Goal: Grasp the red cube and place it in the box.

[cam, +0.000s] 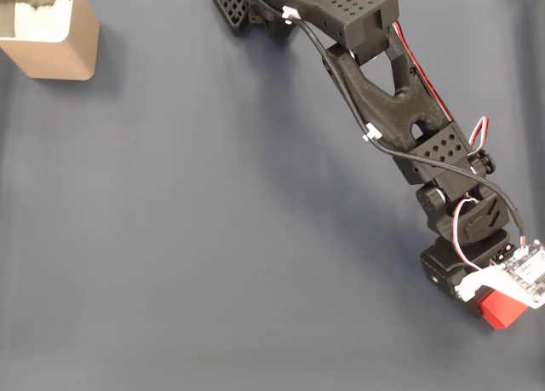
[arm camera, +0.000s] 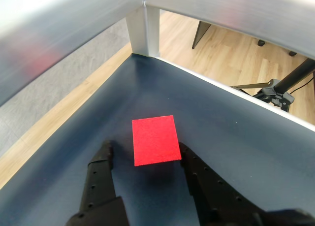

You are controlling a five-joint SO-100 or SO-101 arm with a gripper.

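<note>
Next, my gripper grabs the opposite sides of the red cube (cam: 502, 311), to place the cube in the tan box with white padding (cam: 43, 23).
The red cube (arm camera: 154, 140) rests on the dark mat near a corner of the table, seen from above in the wrist view. My gripper (arm camera: 146, 152) is open and lowered around it: the left finger (arm camera: 102, 162) stands a little apart from the cube, while the right finger (arm camera: 193, 167) is close against its side. In the fixed view the red cube (cam: 502, 311) peeks out at the lower right from under the wrist's white camera board (cam: 524, 276). The tan box (cam: 60, 42) with white padding sits at the top left corner, far from the arm.
The black arm (cam: 383, 93) reaches diagonally from the top centre to the lower right. An aluminium frame post (arm camera: 143, 31) and rails border the table corner just beyond the cube. A wide stretch of dark mat (cam: 213, 238) lies between cube and box.
</note>
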